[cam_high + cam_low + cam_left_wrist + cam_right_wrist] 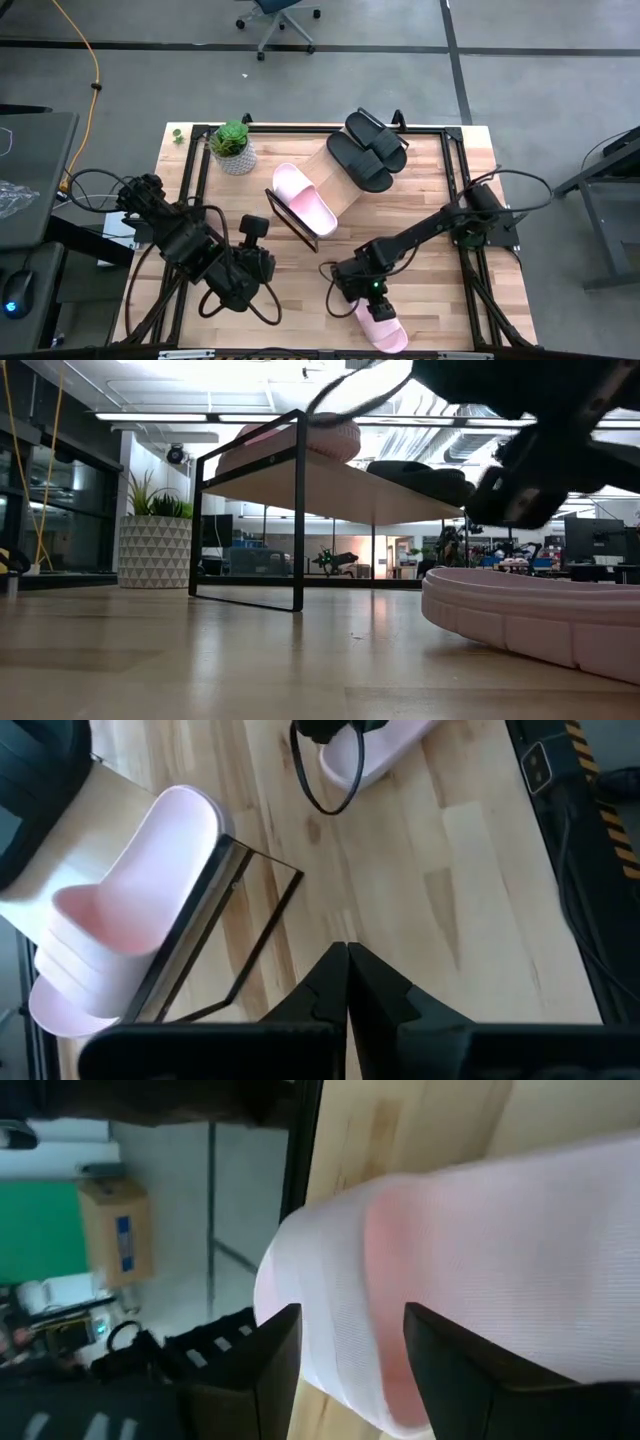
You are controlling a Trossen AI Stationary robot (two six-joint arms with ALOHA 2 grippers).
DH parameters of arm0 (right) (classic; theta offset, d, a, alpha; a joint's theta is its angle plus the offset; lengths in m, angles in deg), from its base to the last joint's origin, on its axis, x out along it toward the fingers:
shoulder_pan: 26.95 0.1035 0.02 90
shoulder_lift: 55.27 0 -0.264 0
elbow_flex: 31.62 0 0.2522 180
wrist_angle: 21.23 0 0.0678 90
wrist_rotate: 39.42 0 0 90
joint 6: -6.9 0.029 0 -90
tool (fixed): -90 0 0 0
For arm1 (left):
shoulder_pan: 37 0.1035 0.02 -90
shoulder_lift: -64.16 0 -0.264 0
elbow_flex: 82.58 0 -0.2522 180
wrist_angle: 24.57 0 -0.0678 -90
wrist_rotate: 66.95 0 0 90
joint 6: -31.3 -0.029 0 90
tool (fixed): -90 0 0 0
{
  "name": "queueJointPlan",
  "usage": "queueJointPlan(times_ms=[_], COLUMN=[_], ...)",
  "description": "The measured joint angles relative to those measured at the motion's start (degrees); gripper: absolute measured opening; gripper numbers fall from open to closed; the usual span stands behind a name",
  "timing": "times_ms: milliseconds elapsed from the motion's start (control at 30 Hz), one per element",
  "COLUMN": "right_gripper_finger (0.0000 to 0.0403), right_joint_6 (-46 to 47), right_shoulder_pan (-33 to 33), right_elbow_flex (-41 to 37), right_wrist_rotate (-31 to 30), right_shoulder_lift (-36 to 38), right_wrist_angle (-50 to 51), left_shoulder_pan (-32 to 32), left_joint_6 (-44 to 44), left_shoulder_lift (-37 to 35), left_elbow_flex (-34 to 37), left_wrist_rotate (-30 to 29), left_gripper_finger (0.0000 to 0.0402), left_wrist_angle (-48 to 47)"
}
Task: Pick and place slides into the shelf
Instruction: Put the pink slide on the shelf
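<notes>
The pink slide needs to go on the shelf beside the other pink slide, so the robot's right gripper will grab it by its strap (335, 1305) next.
One pale pink slide (380, 322) lies sole-down on the table near its front edge, and it fills the right wrist view (480, 1260). My right gripper (345, 1370) hovers open over the slide's far end (362, 292). The low view shows a gap between the gripper (510, 500) and the slide (530, 610). The other pink slide (303, 198) and the black pair (368, 150) lie on the slanted shelf (335, 170). My left gripper (347, 985) hangs shut and empty above the table, left of the shelf (265, 268).
A potted plant (233, 148) stands at the far left, beside the shelf. Black frame rails (455, 190) run along the table's sides. Bare wood lies between the shelf's black frame (240, 920) and the front edge.
</notes>
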Motion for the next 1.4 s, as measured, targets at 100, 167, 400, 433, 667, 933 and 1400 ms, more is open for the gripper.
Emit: queueJointPlan(times_ms=[100, 167, 400, 433, 667, 933, 1400], right_gripper_finger=[0.0169, 0.0169, 0.0147, 0.0138, 0.0066, 0.0006, 0.0001], right_joint_6=[0.08, 0.19, 2.93, 3.51, 6.21, 9.56, 22.76], right_shoulder_pan=[0.88, 1.84, 3.64, 3.68, 3.64, 3.64, 4.99], right_elbow_flex=[0.00, 0.00, 0.00, 0.00, 0.00, 0.00, 0.00], right_wrist_rotate=[2.58, 3.80, 4.61, 5.17, 6.99, 9.25, 6.31], right_shoulder_lift=[-2.09, -3.37, -4.29, -4.29, -4.27, -4.22, 6.28], right_wrist_angle=[-0.05, -0.42, -4.28, -4.72, -5.78, -6.00, -9.24], left_shoulder_pan=[0.00, 0.00, 0.00, 0.00, 0.00, 0.00, 0.00], left_joint_6=[-0.04, -0.24, -1.60, -1.62, -3.10, -3.28, -5.09], left_shoulder_lift=[0.00, -0.07, -0.42, -0.42, -0.42, -0.42, -0.47], left_elbow_flex=[0.07, 0.07, 0.07, 0.07, 0.07, 0.07, 0.07], left_wrist_rotate=[0.05, 0.02, 0.02, 0.00, -0.61, -0.87, -0.87], left_gripper_finger=[0.0000, 0.0000, 0.0000, 0.0001, 0.0000, 0.0001, 0.0001], left_wrist_angle=[0.00, 0.00, -0.01, -0.02, 0.00, -0.02, -0.02])
